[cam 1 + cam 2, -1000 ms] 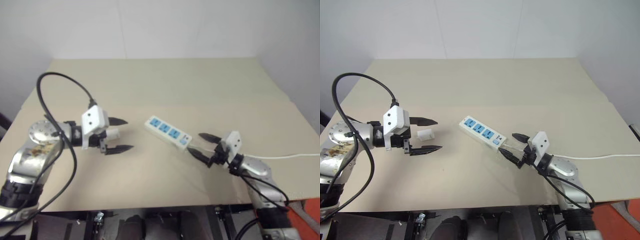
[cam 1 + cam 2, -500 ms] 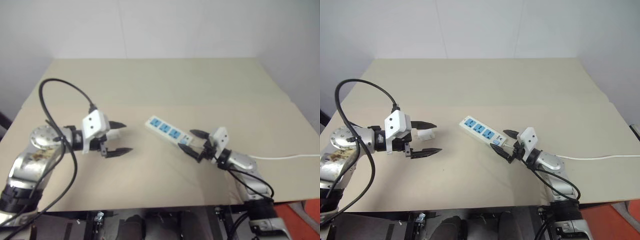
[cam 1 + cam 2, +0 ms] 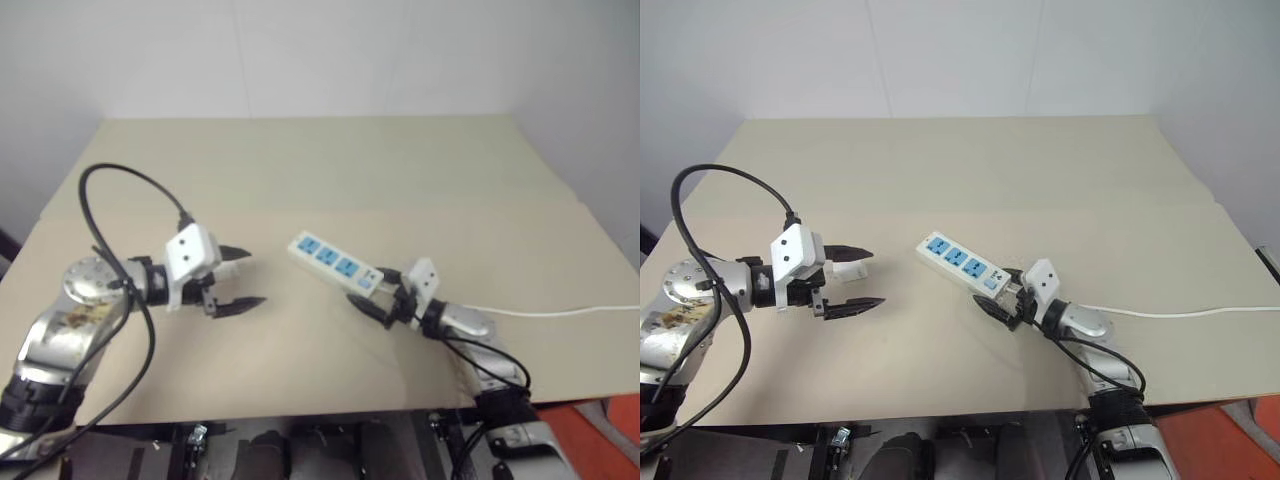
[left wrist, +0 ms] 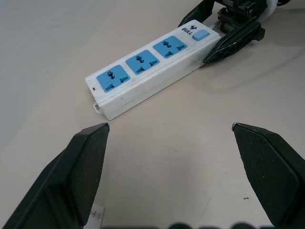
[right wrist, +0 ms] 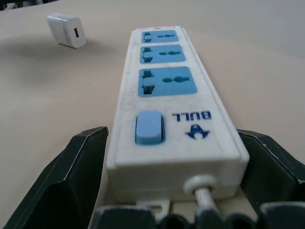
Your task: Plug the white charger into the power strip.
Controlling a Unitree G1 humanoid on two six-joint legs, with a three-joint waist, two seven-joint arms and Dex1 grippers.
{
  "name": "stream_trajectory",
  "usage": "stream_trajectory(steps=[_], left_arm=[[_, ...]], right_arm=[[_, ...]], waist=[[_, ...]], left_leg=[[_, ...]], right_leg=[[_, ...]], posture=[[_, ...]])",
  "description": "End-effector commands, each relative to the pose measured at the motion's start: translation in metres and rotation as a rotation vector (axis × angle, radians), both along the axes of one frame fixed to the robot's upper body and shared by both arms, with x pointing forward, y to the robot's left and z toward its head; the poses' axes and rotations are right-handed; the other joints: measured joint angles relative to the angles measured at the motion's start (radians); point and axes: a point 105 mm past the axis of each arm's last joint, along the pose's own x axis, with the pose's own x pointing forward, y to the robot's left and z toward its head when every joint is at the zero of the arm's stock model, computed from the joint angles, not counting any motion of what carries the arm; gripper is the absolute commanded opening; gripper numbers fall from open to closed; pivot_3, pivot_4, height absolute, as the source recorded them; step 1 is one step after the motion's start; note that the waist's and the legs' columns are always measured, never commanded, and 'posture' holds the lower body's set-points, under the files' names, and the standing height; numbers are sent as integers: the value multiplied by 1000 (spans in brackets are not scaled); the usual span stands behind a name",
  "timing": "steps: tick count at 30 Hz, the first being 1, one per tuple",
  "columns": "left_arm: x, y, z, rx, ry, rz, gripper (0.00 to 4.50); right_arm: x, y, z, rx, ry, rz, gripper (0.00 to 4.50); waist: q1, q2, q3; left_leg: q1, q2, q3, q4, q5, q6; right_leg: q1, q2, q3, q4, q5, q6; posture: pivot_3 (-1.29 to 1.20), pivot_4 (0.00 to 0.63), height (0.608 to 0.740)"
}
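Observation:
The power strip's blue sockets need to stay free to take the charger. My right gripper will next grab the power strip by its switch end (image 3: 368,280) (image 5: 174,138).
The power strip (image 3: 333,263) lies flat at the table's middle, its three blue sockets facing up and its switch end toward my right arm. My right gripper (image 3: 372,290) is open, with one black finger on each side of the strip's switch end (image 5: 150,127), where the cord leaves. The white charger (image 3: 850,270) rests on the table left of the strip, under the far finger of my left gripper (image 3: 252,277). That gripper is open, hovers well above the table and points toward the strip (image 4: 147,71). Nothing is gripped between its fingers.
The white cord (image 3: 560,312) runs from the strip's switch end off to the right table edge. The beige tabletop (image 3: 330,170) stretches back to a white wall. A black cable (image 3: 110,215) loops above my left arm.
My right gripper has moved left and forward along the cord, from beside the strip's end to straddling it. The left gripper has stayed about where it was.

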Motion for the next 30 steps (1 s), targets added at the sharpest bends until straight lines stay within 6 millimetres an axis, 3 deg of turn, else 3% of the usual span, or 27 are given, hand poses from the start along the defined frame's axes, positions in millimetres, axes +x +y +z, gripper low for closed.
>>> stream_trajectory(steps=[1, 6, 11, 17, 23, 30], left_arm=[[-2, -1, 8, 0, -42, -7, 4500], [-1, -3, 11, -17, -51, -10, 4500], [0, -2, 9, -15, -52, -2, 4500], [0, -2, 11, -17, -58, 1, 4500], [4, 6, 20, 2, -85, 10, 4500], [25, 16, 28, 95, -124, 52, 4500]], right_arm=[[3, 1, 11, 25, -51, 3, 4457], [3, 0, 7, 15, -39, 16, 4457], [3, 0, 1, 19, -6, 15, 3430], [-3, -1, 0, -16, -43, 40, 3431], [-28, -12, 13, -18, -47, 289, 3431], [-49, 14, 8, -83, -46, 683, 3431]], waist=[[0, 0, 0], [0, 0, 0], [0, 0, 0], [0, 0, 0], [5, 0, 0], [-7, 0, 0]], left_leg=[[0, 0, 0, 0, 0, 0], [0, 0, 0, 0, 0, 0], [1, 0, 0, 0, 0, 0], [1, 0, 0, 0, 0, 0], [1, 0, 0, 0, 0, 0], [4, 0, 2, 0, 0, 0]], right_leg=[[0, 0, 0, 0, 0, 0], [0, 0, 0, 0, 0, 0], [0, 0, 0, 0, 0, 0], [0, 0, 0, 1, 0, 0], [1, 0, 0, 0, 0, 0], [1, 0, 1, -2, 0, 0]], posture=[[0, 150, 740], [0, 150, 740], [0, 150, 740], [0, 150, 740], [0, 150, 740], [0, 150, 740]])
